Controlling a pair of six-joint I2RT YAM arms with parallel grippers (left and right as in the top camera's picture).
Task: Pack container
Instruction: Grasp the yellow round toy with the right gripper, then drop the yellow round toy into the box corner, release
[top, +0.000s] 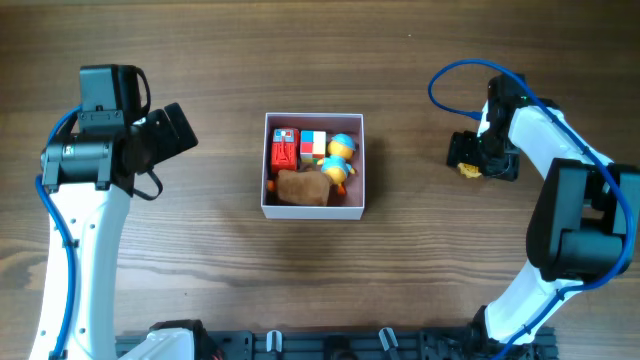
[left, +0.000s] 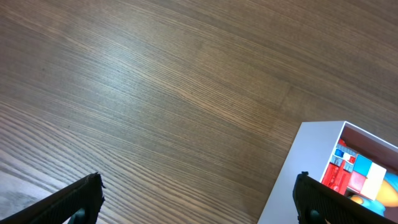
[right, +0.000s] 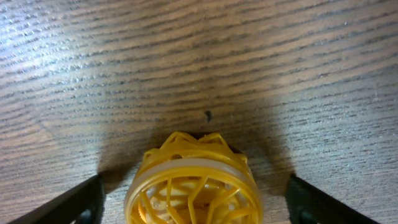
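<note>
The yellow lattice ball is between both fingers of my right gripper, and the ends of the fingers are down at their shadows on the tabletop, so my right gripper needs to close on the ball.
The container (top: 313, 210) is a square white box with a pink inside at the table's middle. It holds a red block, a red-white-blue block, a blue and orange duck toy (top: 340, 160) and a brown piece (top: 302, 187). Its white wall also shows in the left wrist view (left: 298, 174). My right gripper (top: 466, 160) is open at the right, its fingers either side of a yellow lattice ball (right: 193, 190) on the table, with gaps on both sides. My left gripper (left: 199, 199) is open and empty, left of the container above the wood.
The wooden table (top: 200, 250) runs all round the container. The arm bases and a black rail (top: 330, 345) stand along the front edge.
</note>
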